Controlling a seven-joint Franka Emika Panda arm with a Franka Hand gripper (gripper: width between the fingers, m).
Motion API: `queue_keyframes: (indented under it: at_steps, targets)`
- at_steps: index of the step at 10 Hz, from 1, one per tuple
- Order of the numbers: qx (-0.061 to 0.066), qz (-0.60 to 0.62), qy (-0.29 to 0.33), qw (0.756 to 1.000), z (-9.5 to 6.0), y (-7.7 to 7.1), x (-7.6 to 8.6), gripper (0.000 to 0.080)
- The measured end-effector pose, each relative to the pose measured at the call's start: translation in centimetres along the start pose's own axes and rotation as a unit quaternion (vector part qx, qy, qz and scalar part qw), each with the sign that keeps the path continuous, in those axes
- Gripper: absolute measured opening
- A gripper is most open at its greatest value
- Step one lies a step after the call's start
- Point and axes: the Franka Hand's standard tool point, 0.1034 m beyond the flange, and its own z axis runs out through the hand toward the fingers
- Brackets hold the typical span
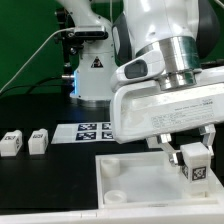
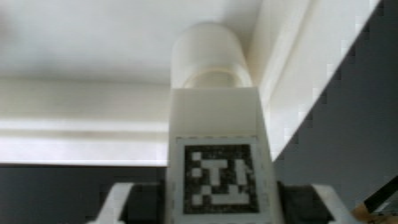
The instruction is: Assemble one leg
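My gripper holds the leg low inside the raised rim of the white panel [image 1: 130, 185]. The leg would rest there, so my gripper should open.
My gripper [image 1: 190, 165] is shut on a leg [image 1: 192, 170], a small white square post with a black-and-white tag, and holds it over the right part of the large white square panel [image 1: 130, 185]. In the wrist view the leg [image 2: 217, 150] runs away from the fingers [image 2: 134, 205], its rounded tip at the panel's inner corner, inside the raised rim [image 2: 107, 85]. I cannot tell if the tip touches the panel. Two more legs [image 1: 12, 143] [image 1: 38, 141] lie on the black table at the exterior view's left.
The marker board [image 1: 88, 131] lies behind the panel. A white robot base [image 1: 95, 75] stands at the back. The panel has round corner sockets [image 1: 118, 191]. The arm's large white body [image 1: 170, 100] hides the right part of the table.
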Motion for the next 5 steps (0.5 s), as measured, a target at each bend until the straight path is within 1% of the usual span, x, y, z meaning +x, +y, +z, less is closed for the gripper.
queue_keyframes:
  at_steps: [4, 5]
  targets:
    - [-0.01, 0.019, 0.026, 0.999, 0.18, 0.1, 0.14, 0.0293]
    - [-0.01, 0.016, 0.026, 0.999, 0.18, 0.16, 0.14, 0.0293]
